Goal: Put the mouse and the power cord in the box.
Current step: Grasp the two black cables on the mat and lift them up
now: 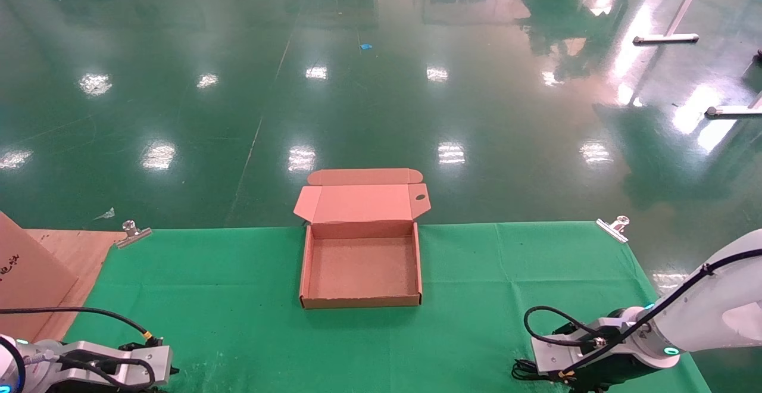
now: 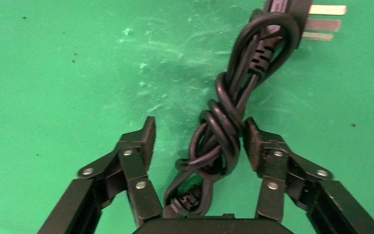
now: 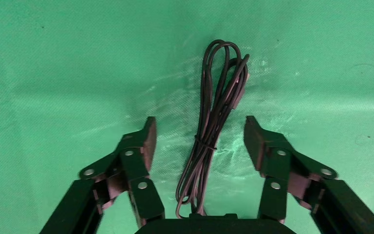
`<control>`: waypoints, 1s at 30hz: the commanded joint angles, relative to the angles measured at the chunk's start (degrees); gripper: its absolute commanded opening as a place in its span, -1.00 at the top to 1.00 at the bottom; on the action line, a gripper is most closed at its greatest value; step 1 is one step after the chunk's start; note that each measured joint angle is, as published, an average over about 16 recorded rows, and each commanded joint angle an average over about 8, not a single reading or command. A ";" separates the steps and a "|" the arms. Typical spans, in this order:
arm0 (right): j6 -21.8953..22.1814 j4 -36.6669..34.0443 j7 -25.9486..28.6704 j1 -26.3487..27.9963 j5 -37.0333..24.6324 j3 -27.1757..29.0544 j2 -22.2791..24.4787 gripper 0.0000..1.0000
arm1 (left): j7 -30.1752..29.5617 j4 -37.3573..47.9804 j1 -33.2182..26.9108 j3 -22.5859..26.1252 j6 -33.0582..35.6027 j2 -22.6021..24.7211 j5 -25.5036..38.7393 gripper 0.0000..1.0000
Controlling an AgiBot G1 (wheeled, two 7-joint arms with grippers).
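Note:
The right gripper grabs the mouse's cable by its tied middle (image 3: 208, 134) next. The long bundle has loose loops at both ends.
The brown cardboard box (image 1: 361, 302) sits open and empty mid-table, its lid (image 1: 361, 202) folded back. The power cord (image 2: 224, 122), a thick black knotted bundle with a pronged plug (image 2: 316, 22), lies on the green cloth between the fingers of my left gripper (image 2: 199, 129). That gripper is open, with one pad (image 2: 253, 141) touching the knot. My right gripper (image 3: 199, 127) is open around a thin black tied cable bundle (image 3: 214, 112), touching nothing. The mouse's body is hidden. Both arms are low at the table's near edge.
A green cloth (image 1: 506, 274) covers the table, held by metal clips at the far corners (image 1: 132, 233) (image 1: 613, 227). A cardboard carton (image 1: 24, 274) stands on a wooden board (image 1: 71, 250) at the left edge. Glossy green floor lies beyond.

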 commanded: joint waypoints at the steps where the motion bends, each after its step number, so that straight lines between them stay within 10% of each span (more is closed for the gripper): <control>1: 0.02 -0.52 -0.35 0.17 0.07 0.04 -0.16 1.00 | 0.14 0.09 -0.01 -0.01 0.33 -0.04 -0.02 1.00; 30: -4.61 -2.38 -5.08 4.47 3.37 2.32 1.14 1.00 | 0.18 0.09 -4.67 0.97 13.77 -1.03 1.37 1.00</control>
